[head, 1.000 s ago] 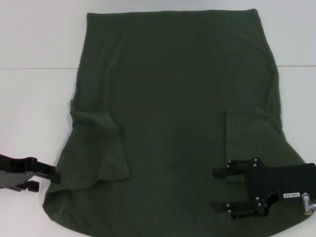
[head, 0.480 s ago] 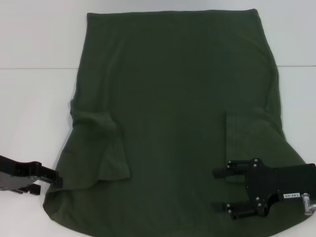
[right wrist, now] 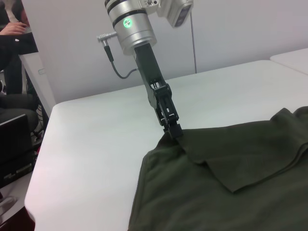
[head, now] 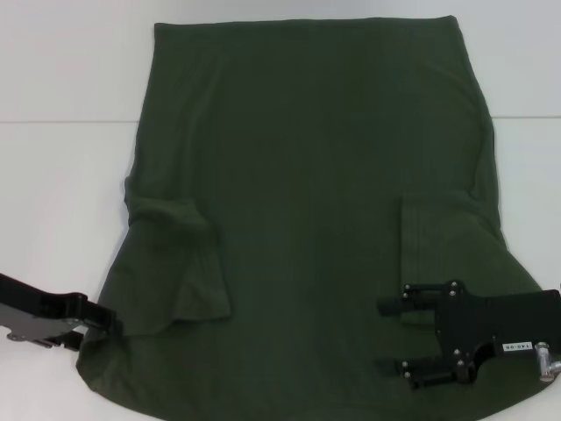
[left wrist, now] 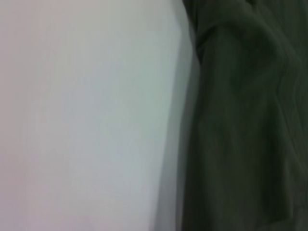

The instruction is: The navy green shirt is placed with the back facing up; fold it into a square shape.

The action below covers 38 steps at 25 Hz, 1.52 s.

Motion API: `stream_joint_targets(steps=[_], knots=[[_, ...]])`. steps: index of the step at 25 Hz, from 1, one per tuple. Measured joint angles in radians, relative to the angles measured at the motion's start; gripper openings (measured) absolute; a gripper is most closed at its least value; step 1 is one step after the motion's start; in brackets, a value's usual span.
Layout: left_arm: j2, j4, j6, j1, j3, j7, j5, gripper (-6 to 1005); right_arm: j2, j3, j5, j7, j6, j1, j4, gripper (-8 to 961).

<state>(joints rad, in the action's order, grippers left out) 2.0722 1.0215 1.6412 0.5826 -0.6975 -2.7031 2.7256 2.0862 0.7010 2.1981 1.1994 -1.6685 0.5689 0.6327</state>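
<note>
It's too early for my left gripper to close on the shirt. Its fingers are at the shirt's outer edge beside the sleeve, but they still need to go about 1 cm lower to catch it.
The navy green shirt lies flat on the white table, plain side up, with both sleeves folded inward. My left gripper is at the shirt's near left corner, its tip touching the cloth edge; the right wrist view shows that same left gripper low over the shirt, where the edge puckers. My right gripper stands open over the shirt's near right part, nothing between its fingers. The left wrist view holds only the shirt's edge beside bare table.
A seam runs across the table at the far side. White tabletop borders the shirt on the left and right. In the right wrist view a seated person is beyond the table's end.
My left gripper has moved only slightly, inward and down, at the shirt's near left corner. The right arm and the shirt have not moved.
</note>
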Motion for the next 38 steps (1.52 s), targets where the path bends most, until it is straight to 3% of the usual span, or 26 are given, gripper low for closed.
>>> stream_joint_targets(steps=[11,21,26,32,38], knots=[[0.000,-0.004,-0.002,0.003,-0.013,0.002,0.000,621,0.000,0.000,0.000,0.000,0.000,0.000,-0.001,821],[0.014,0.016,-0.027,-0.005,-0.103,0.004,0.025,596,0.000,-0.002,0.000,0.008,-0.007,0.000,0.005,821],[0.015,0.018,-0.039,-0.002,-0.115,0.006,0.026,335,0.000,-0.002,-0.001,0.009,-0.008,0.000,0.005,820],[0.014,0.015,-0.043,0.003,-0.118,0.009,0.026,106,0.000,-0.002,-0.009,0.009,-0.010,0.000,0.005,820],[0.013,0.014,-0.046,0.005,-0.123,0.006,0.025,3,0.000,-0.002,-0.014,0.009,-0.010,0.000,0.005,820]])
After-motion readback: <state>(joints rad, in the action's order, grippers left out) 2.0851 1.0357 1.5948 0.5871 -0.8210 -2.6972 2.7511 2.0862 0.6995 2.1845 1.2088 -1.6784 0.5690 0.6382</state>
